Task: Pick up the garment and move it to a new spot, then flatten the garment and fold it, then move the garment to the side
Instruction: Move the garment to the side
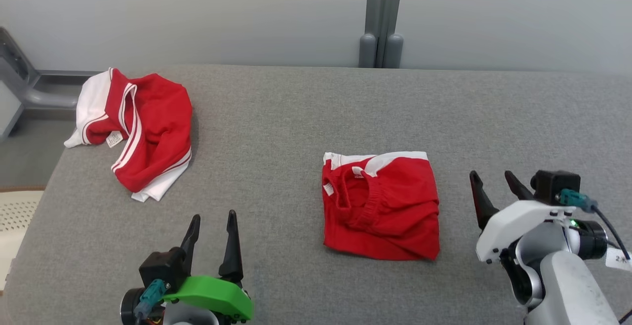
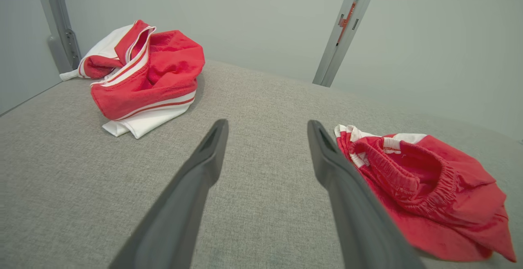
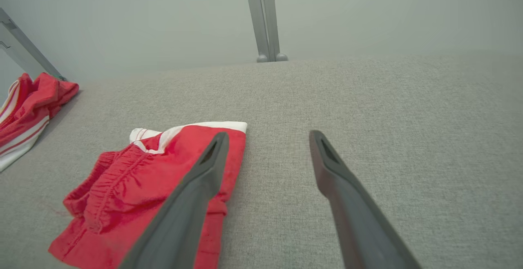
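Observation:
Next, my right gripper takes hold of the folded shorts (image 1: 373, 206) by their folded side edge (image 1: 433, 200) to move them to a new spot.
A folded pair of red shorts (image 1: 380, 206) with white trim lies near the middle of the grey table (image 1: 296, 117), its elastic waistband facing up. The same folded shorts (image 2: 425, 187) lie right of my left fingers, and these folded shorts (image 3: 155, 179) lie left of my right fingers. A crumpled red and white garment (image 1: 138, 132) sits at the far left of the table, and that crumpled garment (image 2: 147, 77) shows again at upper left of the left wrist view. My left gripper (image 1: 213, 220) is open near the front edge. My right gripper (image 1: 491, 178) is open right of the shorts. Both hold nothing.
The table's left edge (image 1: 39, 201) drops off beside the crumpled garment, with a pale perforated object (image 1: 15, 216) below it. A grey post (image 1: 381, 19) stands behind the table's far edge against the wall. A grey metal frame (image 1: 19, 83) is at far left.

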Controlling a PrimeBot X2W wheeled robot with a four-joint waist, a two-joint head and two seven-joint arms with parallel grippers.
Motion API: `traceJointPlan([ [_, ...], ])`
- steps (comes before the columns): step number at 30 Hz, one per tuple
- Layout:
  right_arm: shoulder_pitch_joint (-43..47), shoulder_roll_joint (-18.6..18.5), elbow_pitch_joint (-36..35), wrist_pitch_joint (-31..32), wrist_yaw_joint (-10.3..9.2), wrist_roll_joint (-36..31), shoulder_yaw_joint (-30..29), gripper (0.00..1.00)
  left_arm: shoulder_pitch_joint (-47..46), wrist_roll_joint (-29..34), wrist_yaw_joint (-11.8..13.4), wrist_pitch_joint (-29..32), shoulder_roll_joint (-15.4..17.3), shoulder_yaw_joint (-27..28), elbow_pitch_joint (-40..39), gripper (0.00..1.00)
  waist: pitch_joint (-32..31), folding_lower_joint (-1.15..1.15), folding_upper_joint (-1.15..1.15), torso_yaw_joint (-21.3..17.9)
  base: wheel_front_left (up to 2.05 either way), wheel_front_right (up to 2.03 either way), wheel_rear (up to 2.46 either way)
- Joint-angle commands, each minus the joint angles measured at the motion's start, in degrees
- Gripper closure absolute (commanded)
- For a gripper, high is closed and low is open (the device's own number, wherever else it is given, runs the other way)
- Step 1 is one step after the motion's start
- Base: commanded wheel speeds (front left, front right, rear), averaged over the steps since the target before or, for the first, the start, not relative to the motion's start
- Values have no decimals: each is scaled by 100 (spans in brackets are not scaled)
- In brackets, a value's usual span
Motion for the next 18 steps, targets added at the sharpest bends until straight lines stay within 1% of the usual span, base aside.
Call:
traceJointPlan([
  [1,-163,-14,34,195,-2,-27,-39,0,-89,4,8,4,8,13,4,0,45,0,0,105,0,0,0],
  [6,-499,-13,199,879,-2,-73,-81,0,-122,-43,34,4,8,24,-30,0,160,0,0,324,0,0,0],
  [9,-588,-11,440,1329,-2,123,-26,0,-174,-56,50,4,8,43,-61,0,273,0,0,467,0,0,0],
  [13,-689,-48,782,1665,-2,322,-29,0,-210,-91,64,4,9,60,-74,0,444,0,0,636,0,0,0],
  [15,-767,-69,971,1754,-2,418,-8,0,-236,-100,61,4,9,75,-85,0,526,0,0,703,0,0,0],
  [18,-849,-156,1244,1809,-2,380,55,0,-273,-106,59,4,8,77,-105,0,620,0,0,781,0,0,0],
])
